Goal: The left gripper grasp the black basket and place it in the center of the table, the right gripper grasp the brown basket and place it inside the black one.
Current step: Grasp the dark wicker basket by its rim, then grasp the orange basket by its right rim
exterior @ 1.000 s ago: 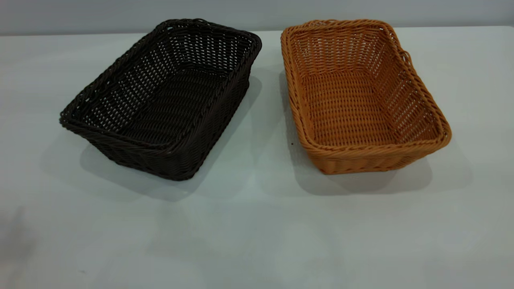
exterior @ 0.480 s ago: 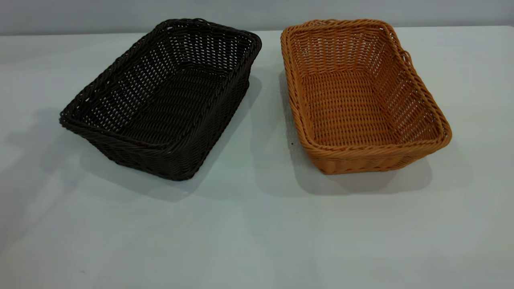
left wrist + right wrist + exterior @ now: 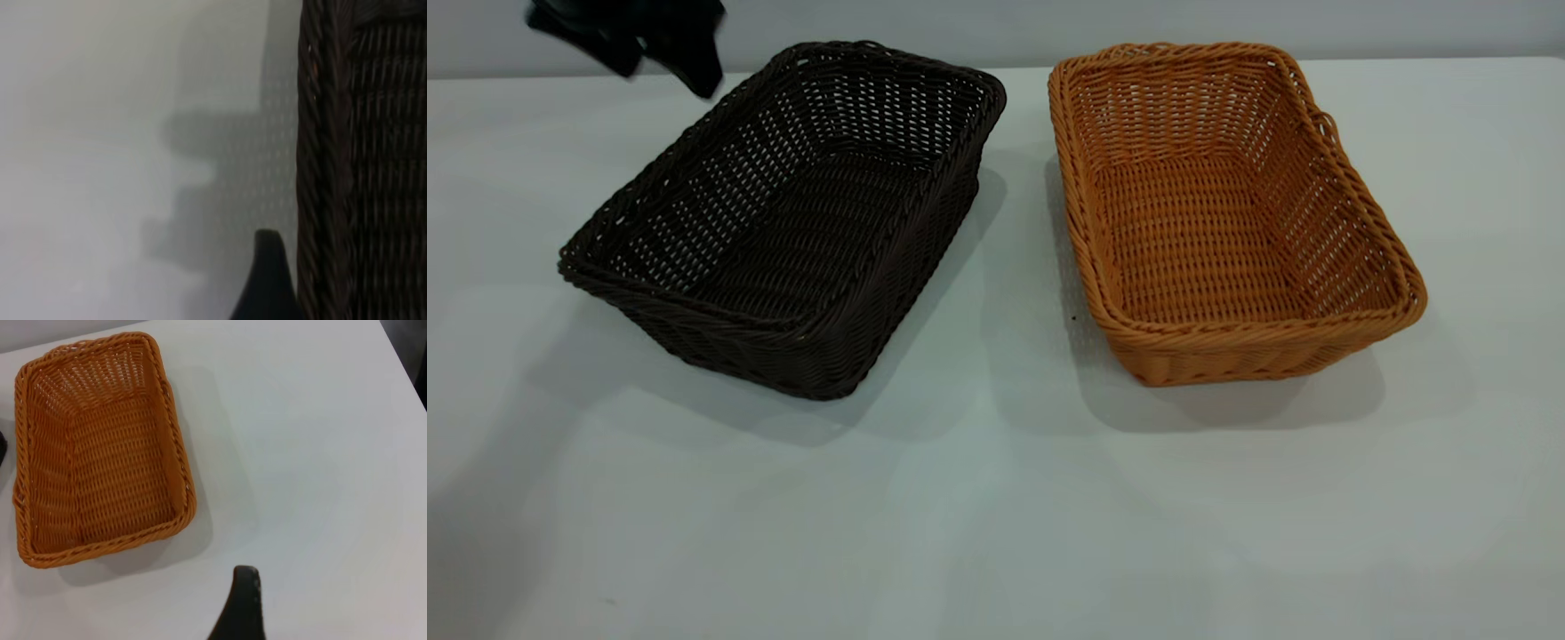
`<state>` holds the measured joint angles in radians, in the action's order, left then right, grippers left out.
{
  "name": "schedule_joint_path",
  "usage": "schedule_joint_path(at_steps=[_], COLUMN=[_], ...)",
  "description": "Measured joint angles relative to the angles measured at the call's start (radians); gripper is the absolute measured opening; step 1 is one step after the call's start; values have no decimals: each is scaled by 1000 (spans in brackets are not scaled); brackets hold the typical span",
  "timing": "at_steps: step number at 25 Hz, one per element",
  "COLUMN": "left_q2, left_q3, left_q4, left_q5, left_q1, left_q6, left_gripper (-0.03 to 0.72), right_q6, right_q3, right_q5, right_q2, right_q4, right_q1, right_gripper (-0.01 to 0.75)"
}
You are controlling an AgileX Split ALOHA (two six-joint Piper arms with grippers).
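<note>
The black basket (image 3: pixel 783 222) should go in the center of the table, so I need to grab it by its long side's braided rim (image 3: pixel 681 144) with my left gripper next.
The black basket (image 3: pixel 783 222) stands on the table (image 3: pixel 996 498) left of centre, turned at an angle. The brown basket (image 3: pixel 1227 213) stands to its right, apart from it, and also shows in the right wrist view (image 3: pixel 100 453). My left gripper (image 3: pixel 663 67) hovers open and empty above the table's far left, just outside the black basket's far corner. In the left wrist view one finger (image 3: pixel 267 280) shows beside the basket's braided rim (image 3: pixel 320 160). Of my right gripper only one finger (image 3: pixel 245 593) shows, high above the table beside the brown basket, with nothing against its pad.
The table's edge (image 3: pixel 400 360) runs past the brown basket in the right wrist view. A grey wall (image 3: pixel 996 27) stands behind the table. Bare tabletop lies between the baskets and in front of them.
The left gripper has come into the exterior view at the far left, near the black basket's far corner. Its shadow has shifted over the table. Both baskets stay put.
</note>
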<state>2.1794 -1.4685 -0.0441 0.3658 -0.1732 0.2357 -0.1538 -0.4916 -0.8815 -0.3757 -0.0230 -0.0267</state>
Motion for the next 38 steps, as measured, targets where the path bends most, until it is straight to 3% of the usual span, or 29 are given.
schedule_joint_path(at_steps=[12,15,18,20,21,27,32,38], left_q2=[244,281,294,294,294,261,185,147], left_q3=[-143,-168,-178,-182,-189,-206,-207,-207], left_q4=[0,1,-2,-14,-18,-29,-12,6], left_q5=[-56,-77,-85,-84,-81,-56,-26,-7], left_q1=[-37,-40,-39,-40,-40,-31,41,82], left_q6=[3,3,2,4,7,33,80,141], left_gripper=[504,412,259,116,94,89,87,87], right_q6=[-63,-61,-33,1,26,181,273,341], right_q3=[-122,-176,-224,-243,-249,-256,-259,-278], right_q5=[2,8,24,47,59,140,174,237], right_q2=[-282,-410,-552,-637,-682,-919,-1116,-1359], right_q4=[-33,-66,-114,-170,-205,-457,-704,-910], right_q1=[0,0,0,0,0,0,2,85], right_gripper=[597,594,594,594,594,594,594,594])
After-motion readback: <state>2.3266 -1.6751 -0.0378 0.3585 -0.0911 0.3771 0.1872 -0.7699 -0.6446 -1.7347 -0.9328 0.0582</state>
